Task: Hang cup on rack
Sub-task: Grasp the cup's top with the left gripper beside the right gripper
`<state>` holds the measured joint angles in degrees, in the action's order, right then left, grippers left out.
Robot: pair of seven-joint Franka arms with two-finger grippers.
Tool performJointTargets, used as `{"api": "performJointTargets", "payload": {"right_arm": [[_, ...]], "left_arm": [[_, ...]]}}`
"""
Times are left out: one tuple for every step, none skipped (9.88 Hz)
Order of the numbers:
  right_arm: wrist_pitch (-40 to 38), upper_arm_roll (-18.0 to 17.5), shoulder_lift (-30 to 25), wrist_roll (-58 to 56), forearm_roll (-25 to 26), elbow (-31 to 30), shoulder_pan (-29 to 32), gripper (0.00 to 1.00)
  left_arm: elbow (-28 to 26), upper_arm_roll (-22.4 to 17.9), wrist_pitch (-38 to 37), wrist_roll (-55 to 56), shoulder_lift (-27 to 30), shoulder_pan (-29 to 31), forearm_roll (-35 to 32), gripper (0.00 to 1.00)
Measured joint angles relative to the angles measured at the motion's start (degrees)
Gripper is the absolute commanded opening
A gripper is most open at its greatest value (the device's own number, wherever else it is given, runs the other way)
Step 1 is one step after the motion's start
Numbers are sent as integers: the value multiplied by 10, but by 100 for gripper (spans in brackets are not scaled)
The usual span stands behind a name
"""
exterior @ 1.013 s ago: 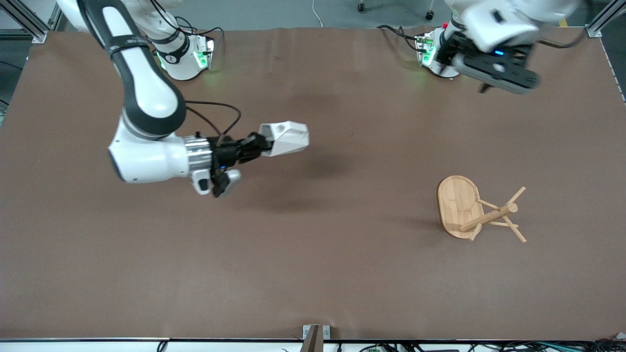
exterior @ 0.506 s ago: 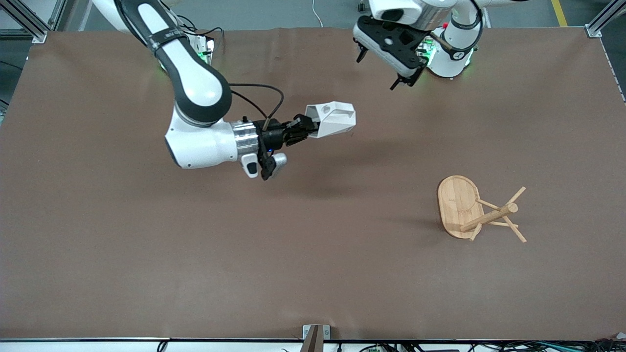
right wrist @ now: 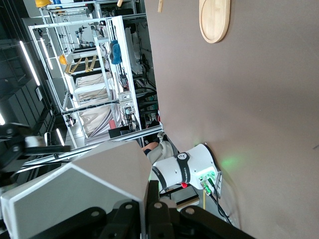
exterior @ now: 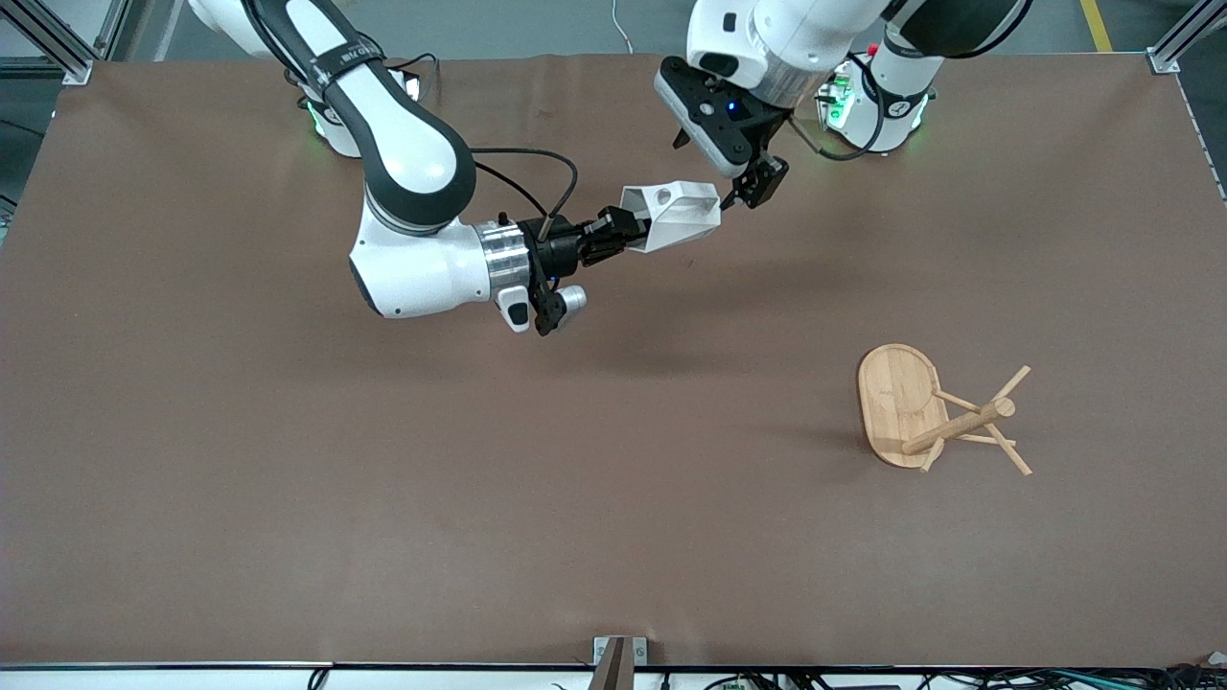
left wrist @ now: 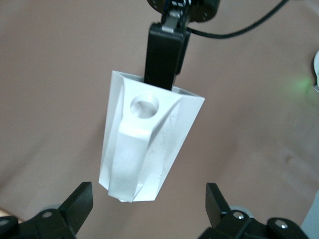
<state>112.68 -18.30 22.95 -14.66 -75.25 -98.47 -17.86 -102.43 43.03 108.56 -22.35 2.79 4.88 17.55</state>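
The left gripper will reach the cup and grab its bottom end, which leaves the cup's handle free to go on the rack.
The white faceted cup lies sideways in the air over the table's middle, near the robots' bases. My right gripper is shut on its rim wall, one finger inside the cup. The handle with its round hole faces up. My left gripper is open at the cup's bottom end. In the left wrist view its fingers stand wide on either side of the cup's base without touching it. The right wrist view shows the cup close in the right gripper. The bamboo rack stands toward the left arm's end.
The rack's oval base rests on the brown table; its pegs angle outward from the post. The arms' bases stand along the table's edge farthest from the front camera. A small metal bracket sits at the nearest edge.
My right arm has carried the cup toward the left arm's end of the table. My left gripper has swung in from near its base to the cup's bottom end.
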Motion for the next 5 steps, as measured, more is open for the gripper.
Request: {"api": "performJointTargets", "payload": {"right_arm": [[0, -1, 0, 1, 0, 0, 0, 1], [0, -5, 0, 2, 0, 1, 0, 1], [0, -8, 0, 4, 0, 1, 0, 1], [0, -9, 0, 5, 0, 2, 0, 1], [0, -10, -1, 6, 0, 3, 0, 1]], "left_arm": [[-11, 0, 22, -17, -1, 1, 3, 100], [-23, 0, 45, -35, -1, 1, 9, 100], [-36, 0, 61, -59, -1, 2, 27, 100], [-48, -1, 72, -81, -1, 4, 44, 100], [-53, -1, 77, -96, -2, 10, 51, 100]]}}
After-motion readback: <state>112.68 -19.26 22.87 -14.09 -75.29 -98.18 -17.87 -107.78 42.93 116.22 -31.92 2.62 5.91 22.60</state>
